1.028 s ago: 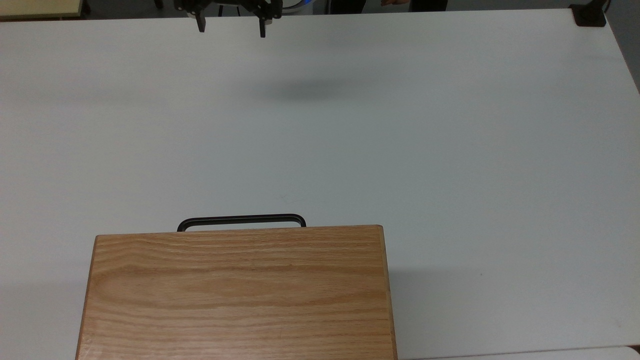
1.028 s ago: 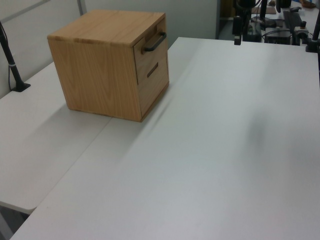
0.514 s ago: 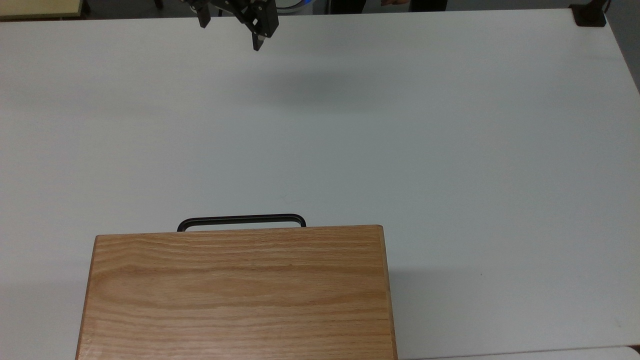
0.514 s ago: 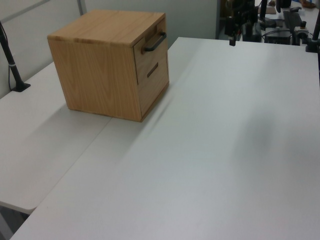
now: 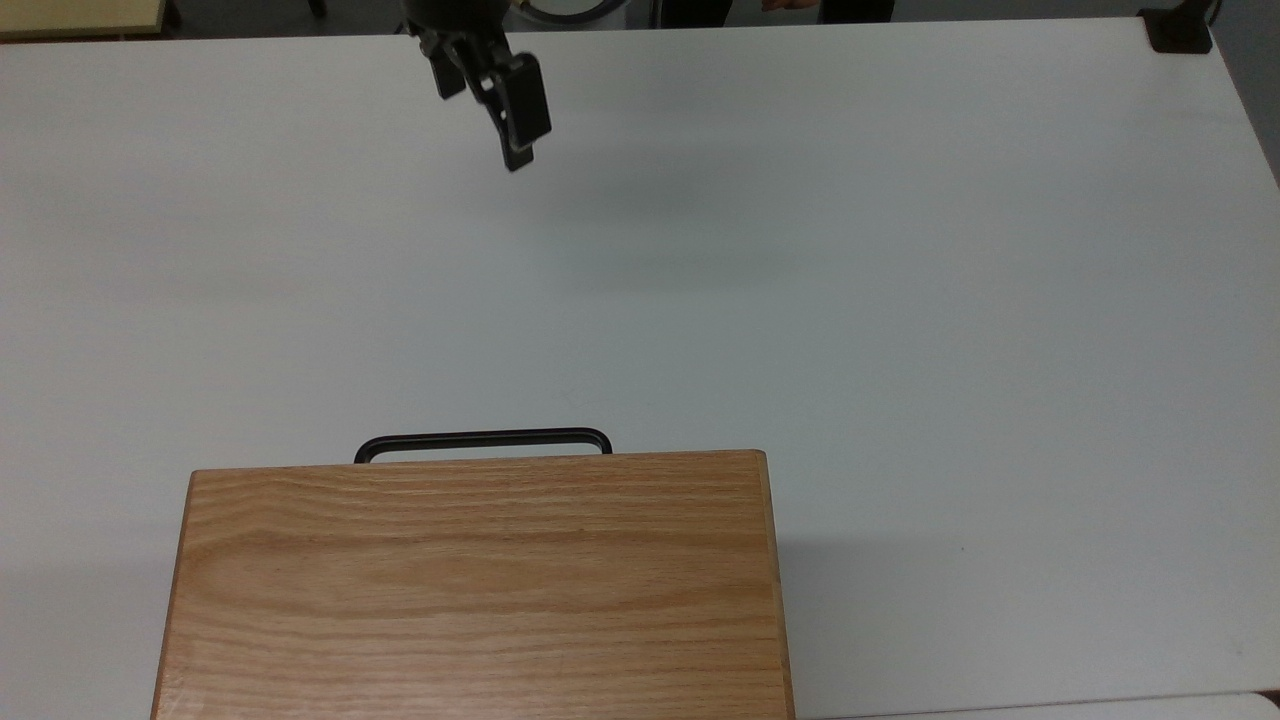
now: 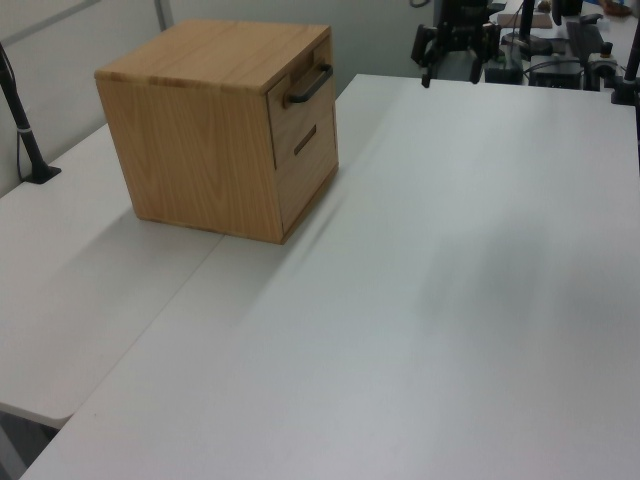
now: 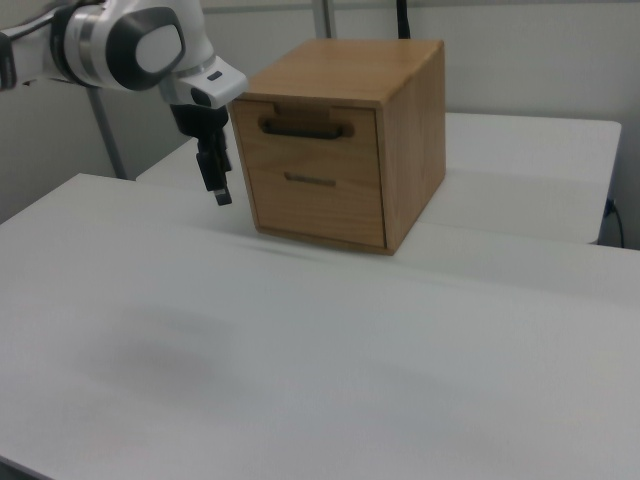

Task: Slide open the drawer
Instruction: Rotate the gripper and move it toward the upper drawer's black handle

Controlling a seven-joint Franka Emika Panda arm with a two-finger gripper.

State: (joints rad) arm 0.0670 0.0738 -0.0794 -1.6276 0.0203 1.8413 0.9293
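Note:
The robot's gripper will next take hold of the upper drawer (image 6: pixel 292 118) by its long black bar handle (image 6: pixel 308 85) to slide the drawer open.
The drawer (image 7: pixel 312 140) is the upper one in a light oak cabinet (image 7: pixel 410 130), shut flush, with a long black bar handle (image 7: pixel 305 128). From above, just the handle (image 5: pixel 483 440) sticks out past the cabinet top (image 5: pixel 480 590). In the left view the drawer front (image 6: pixel 298 112) and its handle (image 6: pixel 308 85) face right, across the table. My gripper (image 5: pixel 483 125) hangs open and empty over the far side of the white table (image 5: pixel 900 300), well away from the handle. The gripper (image 6: pixel 449 72) shows two spread fingers in the left view. In the right view the gripper (image 7: pixel 220 188) hangs left of the cabinet.
A lower drawer (image 7: pixel 312 205) with a small slot pull sits under the top one. A black clamp base (image 5: pixel 1180 30) stands at the table's far right corner in the top view. A black post (image 6: pixel 22 115) rises left of the cabinet in the left view. Equipment (image 6: pixel 560 50) crowds the far end.
The gripper has come forward from the table's far edge toward the cabinet, turning about its axis. The drawer and cabinet have not moved.

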